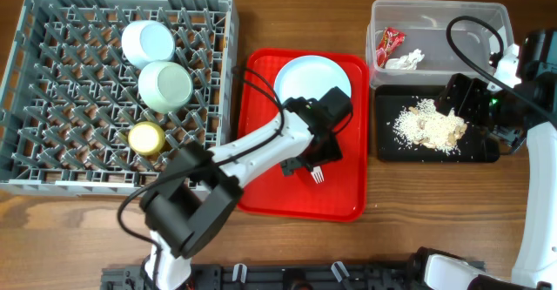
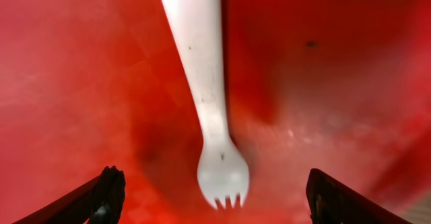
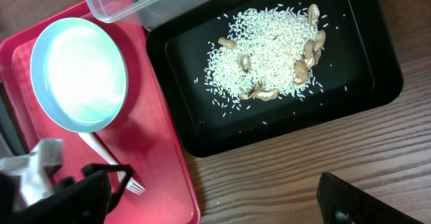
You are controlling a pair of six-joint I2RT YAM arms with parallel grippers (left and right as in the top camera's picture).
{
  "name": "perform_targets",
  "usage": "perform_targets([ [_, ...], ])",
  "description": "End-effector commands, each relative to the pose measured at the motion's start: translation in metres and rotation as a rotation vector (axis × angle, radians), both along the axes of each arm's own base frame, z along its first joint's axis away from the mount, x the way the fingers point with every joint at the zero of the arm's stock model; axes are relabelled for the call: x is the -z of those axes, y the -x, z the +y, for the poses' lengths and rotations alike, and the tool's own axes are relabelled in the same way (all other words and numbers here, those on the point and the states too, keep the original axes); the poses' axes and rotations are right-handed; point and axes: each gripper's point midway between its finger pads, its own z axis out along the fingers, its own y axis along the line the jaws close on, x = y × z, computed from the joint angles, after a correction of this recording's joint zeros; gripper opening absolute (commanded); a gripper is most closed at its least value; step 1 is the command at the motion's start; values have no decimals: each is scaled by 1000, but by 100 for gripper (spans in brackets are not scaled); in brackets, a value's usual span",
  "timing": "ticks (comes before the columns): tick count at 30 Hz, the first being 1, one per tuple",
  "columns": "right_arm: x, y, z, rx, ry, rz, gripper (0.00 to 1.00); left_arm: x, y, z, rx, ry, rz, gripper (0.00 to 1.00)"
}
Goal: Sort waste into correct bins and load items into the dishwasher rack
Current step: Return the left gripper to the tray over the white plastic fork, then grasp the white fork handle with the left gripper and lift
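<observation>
My left gripper should lower before it closes on the fork: its fingers stop above the fork's head and the tray in the left wrist view.
A white plastic fork [image 1: 318,176] lies on the red tray [image 1: 261,194], below the round pale plate [image 1: 312,77]. My left gripper [image 1: 311,159] is low over the fork, open, with one jaw on each side of it [image 2: 215,200]; the fork [image 2: 205,96] is not gripped. My right gripper [image 1: 466,103] hangs open and empty [image 3: 222,204] above the black tray [image 1: 387,146], which holds the rice scraps [image 1: 426,126]. The clear tub [image 1: 435,16] holds the red wrapper [image 1: 391,40] and the white tissue [image 1: 405,60]. The chopstick is out of view.
The grey rack [image 1: 52,90] at the left holds two mint bowls [image 1: 148,42] [image 1: 165,85] and the yellow cup [image 1: 146,138]. The right wrist view shows the plate [image 3: 81,72], the fork [image 3: 101,153], the black tray [image 3: 175,116] and bare wooden table [image 3: 283,177].
</observation>
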Motion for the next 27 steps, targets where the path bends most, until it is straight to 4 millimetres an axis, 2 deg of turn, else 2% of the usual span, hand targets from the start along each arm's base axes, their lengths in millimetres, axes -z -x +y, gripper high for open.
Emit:
perform_targets([
  [1,4,1,3,-16,-16,12,98,23,8,7,-13,-69,25,84],
  [6,4,1,3,-16,-16,12,99,31,17,9,2,-92,43,68],
  [12,4,1,3,-15,-16,12,99,33,22,11,9,-102,52,35],
  [19,4,1,3,-16,-16,12,98,33,22,10,9,-101,52,22],
  [27,4,1,3,-16,-15,11,99,33,23,10,9,-99,56,15],
])
